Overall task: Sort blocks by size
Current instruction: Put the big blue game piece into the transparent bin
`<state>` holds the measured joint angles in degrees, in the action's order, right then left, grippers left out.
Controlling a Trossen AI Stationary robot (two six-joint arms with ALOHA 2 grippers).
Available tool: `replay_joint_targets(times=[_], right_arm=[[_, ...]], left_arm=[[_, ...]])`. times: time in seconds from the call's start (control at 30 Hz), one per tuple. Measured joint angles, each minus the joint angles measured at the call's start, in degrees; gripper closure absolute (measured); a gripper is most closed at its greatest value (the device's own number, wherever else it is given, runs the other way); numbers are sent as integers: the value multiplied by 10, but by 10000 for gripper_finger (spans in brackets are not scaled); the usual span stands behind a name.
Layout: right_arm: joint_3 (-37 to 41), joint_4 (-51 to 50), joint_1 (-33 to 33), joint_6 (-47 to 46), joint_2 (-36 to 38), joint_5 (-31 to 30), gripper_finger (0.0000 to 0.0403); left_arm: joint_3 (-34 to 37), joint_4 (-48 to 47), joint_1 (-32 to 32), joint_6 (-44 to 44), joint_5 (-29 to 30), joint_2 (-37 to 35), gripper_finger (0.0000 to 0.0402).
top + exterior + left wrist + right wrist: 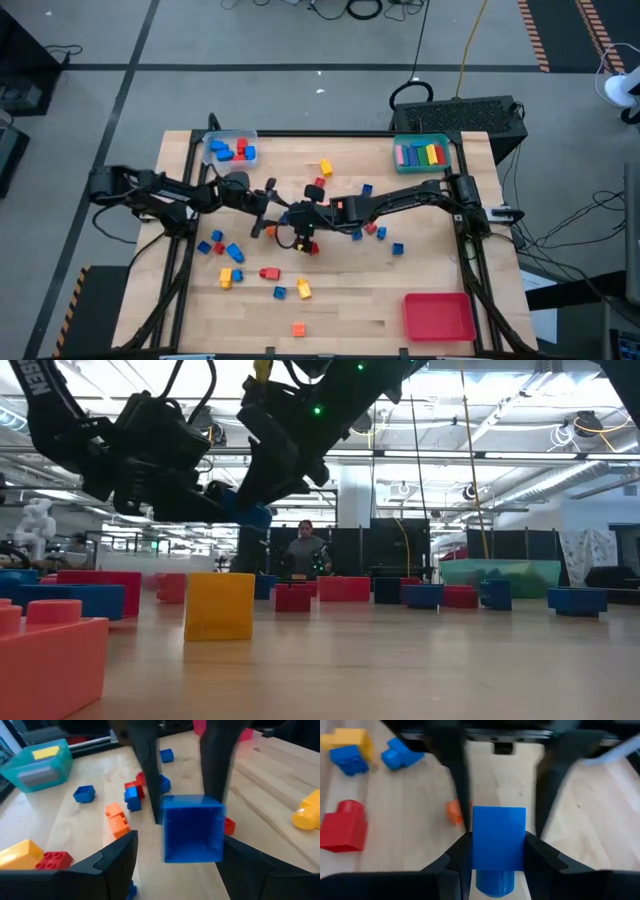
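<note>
The blue block reaches with its hollow end (193, 835) back past both fingers of the left gripper, so the left gripper should close on the block. Closing now would hold it.
Above the table's middle, my right gripper (298, 218) (497, 845) is shut on a blue block (498, 837) (192, 827) (255, 515). My left gripper (278, 212) (180, 845) faces it from the table's left and is open. Its fingers stand on either side of the same block, with a clear gap at one finger (117, 852). Loose blocks in red, blue, yellow and orange lie scattered on the wood (350, 290). My right gripper pinches the blue block by two opposite side faces (480, 845) between its two fingers. The fingers slant down from the table's right side. The block is lifted clear of the table and tipped on its side. Its hollow underside (192, 832) faces my left gripper.
A clear tray (232, 148) with blue blocks stands at the far left. A teal tray (422, 152) with long bars is at the far right, and a red tray (438, 316) at the near right. A yellow block (218, 605) stands near the front. A person (305, 550) is in the room behind.
</note>
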<state>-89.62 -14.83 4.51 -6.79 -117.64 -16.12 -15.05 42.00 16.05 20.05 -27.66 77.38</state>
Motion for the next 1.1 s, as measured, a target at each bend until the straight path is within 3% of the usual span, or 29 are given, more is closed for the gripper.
replay_joint_targets(times=[0.37,0.53,0.67,0.83,1.03,1.1], right_arm=[[0,7,0,15,0,-1,284],[0,34,0,15,0,-1,260],[0,40,0,14,0,-2,225],[0,37,0,6,0,-4,191],[0,31,1,4,6,-9,180],[1,14,5,-6,17,-37,182]], left_arm=[[0,14,-1,-1,3,3,151],[0,14,-1,-2,3,3,152],[-4,12,-1,-2,3,3,182],[-11,7,-1,-3,3,3,260],[-11,8,-1,-3,11,3,262],[-12,12,-1,-3,29,2,262]])
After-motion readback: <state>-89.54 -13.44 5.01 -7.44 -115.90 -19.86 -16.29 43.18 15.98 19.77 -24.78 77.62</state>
